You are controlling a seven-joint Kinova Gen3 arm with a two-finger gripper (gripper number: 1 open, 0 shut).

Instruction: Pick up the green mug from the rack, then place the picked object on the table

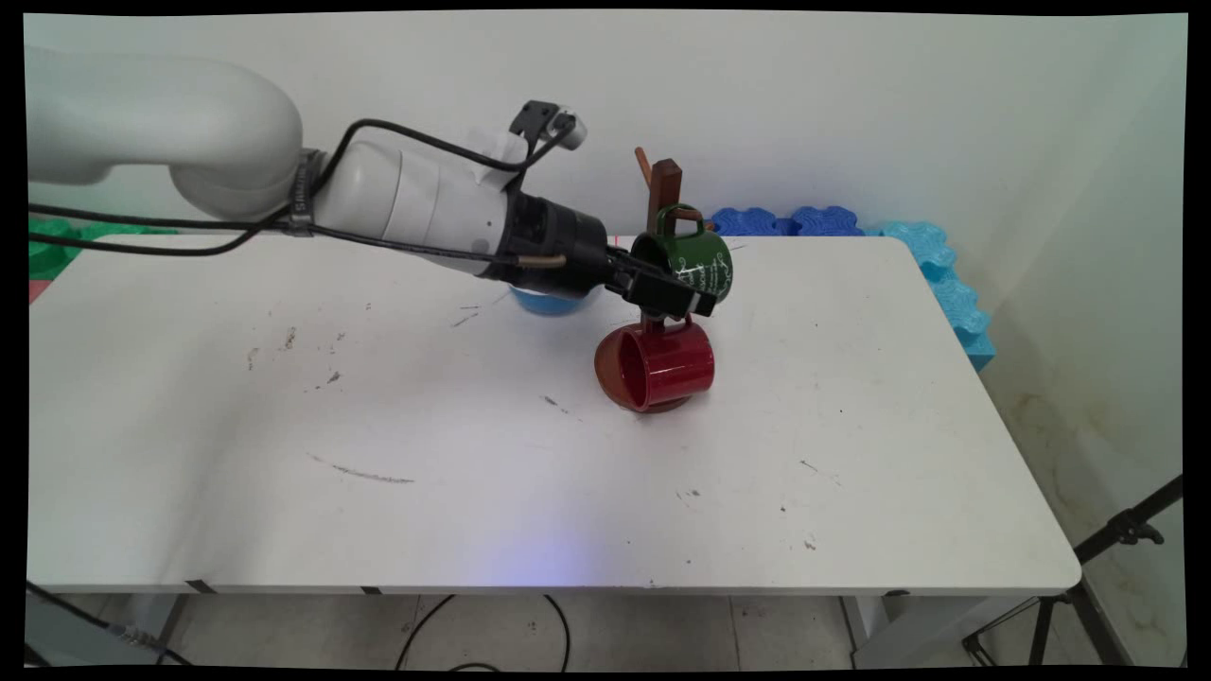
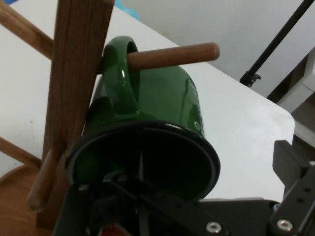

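Note:
The dark green mug will come off the mug's wooden peg (image 2: 182, 55) when my gripper lifts it. My gripper will first grab the mug by its dark rim (image 2: 209, 147).
A dark green mug (image 1: 698, 257) hangs by its handle on an upper peg (image 2: 172, 55) of a brown wooden mug tree (image 1: 665, 182), mouth turned towards the hand. My gripper (image 1: 674, 288) is right at the mug's rim, open, with one finger (image 2: 291, 164) standing clear of the mug's side. In the hand view the green mug (image 2: 162, 98) fills the middle beside the tree's post (image 2: 74, 73), and one of my gripper's (image 2: 182, 182) fingers reaches into its dark mouth. A red mug (image 1: 662, 364) hangs lower on the same tree, just below the gripper.
A blue bowl (image 1: 549, 303) sits on the white table (image 1: 473, 454), partly hidden behind the wrist. Blue foam blocks (image 1: 785, 222) and lighter blue ones (image 1: 951, 288) line the far right edge. A black tripod (image 1: 1116, 539) stands right of the table.

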